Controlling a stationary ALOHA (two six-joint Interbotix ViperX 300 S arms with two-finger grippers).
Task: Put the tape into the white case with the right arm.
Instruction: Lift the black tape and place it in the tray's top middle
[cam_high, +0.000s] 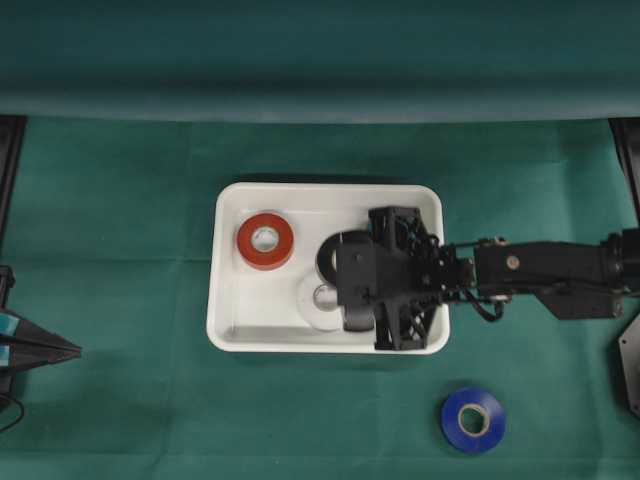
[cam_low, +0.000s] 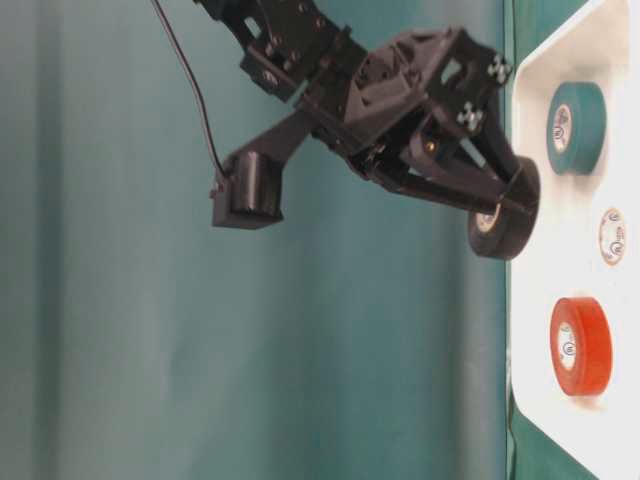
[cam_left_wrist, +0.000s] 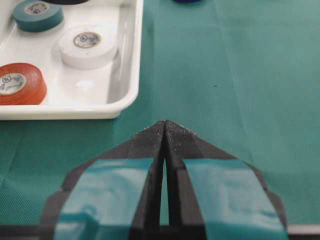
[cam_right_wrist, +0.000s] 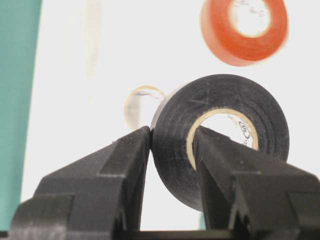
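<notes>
The black roll lies partly over the white roll (cam_high: 318, 305). My right gripper needs to move the black roll about 4 cm across, toward the space between the red and teal rolls, and lower it about 1 cm before it lets go of the black roll.
The white case (cam_high: 228, 318) lies mid-table. My right gripper (cam_high: 340, 262) hovers over it, shut on a black tape roll (cam_high: 323, 258). In the right wrist view one finger presses the outside of the black tape roll (cam_right_wrist: 175, 150) and the other passes through its core, with the gripper (cam_right_wrist: 171, 132) closed on the roll's wall. From table level the black roll (cam_low: 505, 215) hangs flat just above the case (cam_low: 530, 330). My left gripper (cam_left_wrist: 165, 125), with light-blue patches, is shut and empty at the left table edge (cam_high: 70, 348).
In the case lie a red roll (cam_high: 265, 241), a white roll (cam_high: 318, 300) and a green roll (cam_low: 577, 127), which the right arm hides from overhead. A blue roll (cam_high: 473, 420) lies on the green cloth in front of the case, to the right.
</notes>
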